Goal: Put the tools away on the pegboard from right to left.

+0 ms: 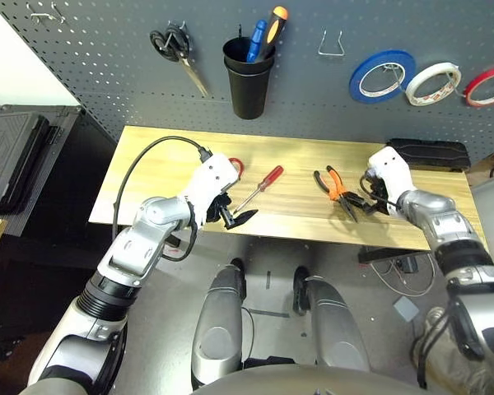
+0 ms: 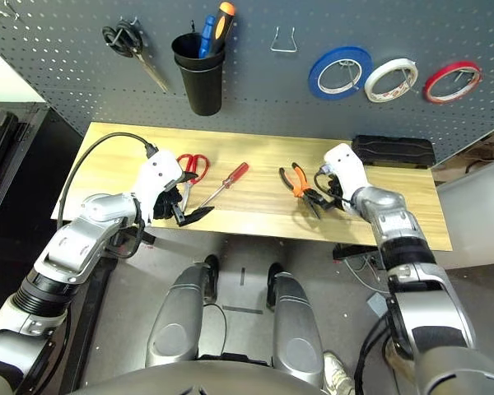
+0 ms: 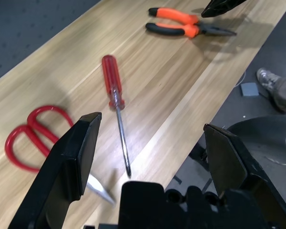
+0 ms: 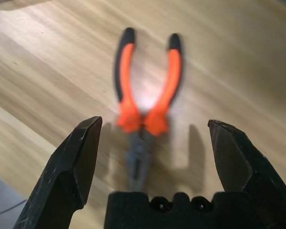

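Note:
My right gripper needs to go about 3 cm across, toward the pliers' handles, and about 2 cm lower before it closes on the pliers' orange grips, because my fingertips are above the grips and would miss them if I closed now.
On the wooden table (image 1: 148, 164) the orange-and-black pliers (image 1: 335, 188) lie right of centre, jaws toward the front edge. My right gripper (image 4: 152, 133) is open just above them, a finger on each side of the pliers (image 4: 145, 102). The red-handled screwdriver (image 3: 115, 95) lies at mid-table. The red-handled scissors (image 2: 193, 164) lie to its left, partly behind my left wrist. My left gripper (image 1: 235, 216) hovers open and empty at the front edge, near the screwdriver's tip. A thin red tape ring (image 2: 426, 88) hangs at the far right of the dark grey pegboard (image 1: 313, 107).
The pegboard also carries black-handled scissors (image 1: 174, 45), a black cup (image 1: 249, 78) holding two tools, a bare hook (image 1: 331, 45), a blue tape roll (image 1: 361, 86) and a white one (image 1: 414, 92). A black case (image 1: 430, 152) sits at the table's back right.

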Robot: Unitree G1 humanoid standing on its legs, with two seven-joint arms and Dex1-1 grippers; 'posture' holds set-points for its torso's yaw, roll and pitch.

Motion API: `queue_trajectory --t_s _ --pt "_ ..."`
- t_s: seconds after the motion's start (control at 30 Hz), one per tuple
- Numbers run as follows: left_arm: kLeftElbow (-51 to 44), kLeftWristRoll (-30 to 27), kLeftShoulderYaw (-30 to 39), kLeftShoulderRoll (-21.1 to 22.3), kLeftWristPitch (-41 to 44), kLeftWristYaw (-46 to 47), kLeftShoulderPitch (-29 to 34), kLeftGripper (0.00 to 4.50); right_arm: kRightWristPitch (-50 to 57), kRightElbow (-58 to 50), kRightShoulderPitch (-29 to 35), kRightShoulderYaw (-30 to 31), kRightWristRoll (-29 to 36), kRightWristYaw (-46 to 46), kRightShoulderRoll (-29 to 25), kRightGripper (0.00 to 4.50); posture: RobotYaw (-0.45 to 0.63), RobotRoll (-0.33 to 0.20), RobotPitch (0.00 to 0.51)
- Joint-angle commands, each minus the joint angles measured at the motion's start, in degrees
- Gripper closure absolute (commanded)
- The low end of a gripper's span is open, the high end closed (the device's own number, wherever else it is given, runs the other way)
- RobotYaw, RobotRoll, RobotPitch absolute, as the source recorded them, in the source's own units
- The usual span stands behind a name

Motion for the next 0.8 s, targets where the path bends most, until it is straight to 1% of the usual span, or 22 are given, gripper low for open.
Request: queue_trajectory --t_s 0.03,0.2,0.4,0.53,0.67,0.77,0.8 --pt "-0.63 1.28 -1.38 0.68 1.12 -0.27 1.53 0.00 5.38 0.88 -1.43 2.08 -1.68 -1.63 1.01 0.04 0.28 0.000 0.308" --pt "0.02 2.23 -1.77 0.51 0.89 -0.34 1.48 0.00 8.45 5.17 -4.87 3.47 -3.63 -4.45 2.31 0.04 0.29 0.000 0.317" --pt "0.64 2.84 -2.21 -0.13 0.93 -0.22 0.83 0.00 5.21 15.13 -10.12 4.56 -5.80 -7.51 4.70 0.04 0.29 0.000 0.329" --pt "0.44 2.97 -2.24 -0.45 1.30 -0.31 0.59 0.00 4.21 22.95 -13.85 4.04 -6.34 -9.84 6.52 0.04 0.30 0.000 0.336" --pt "0.71 3.19 -2.27 -0.66 1.29 -0.31 0.40 0.00 1.45 29.10 -16.00 3.30 -6.70 -12.01 7.94 0.04 0.30 0.000 0.339" --pt "0.49 3.23 -2.20 -0.85 1.62 -0.19 0.40 0.00 1.01 31.50 -16.84 2.80 -6.74 -13.17 8.58 0.64 0.31 0.000 0.340" --pt "0.46 3.25 -2.16 -0.89 1.68 -0.14 0.43 0.00 1.07 31.94 -17.01 2.59 -6.67 -13.45 8.70 0.93 0.31 0.000 0.340"
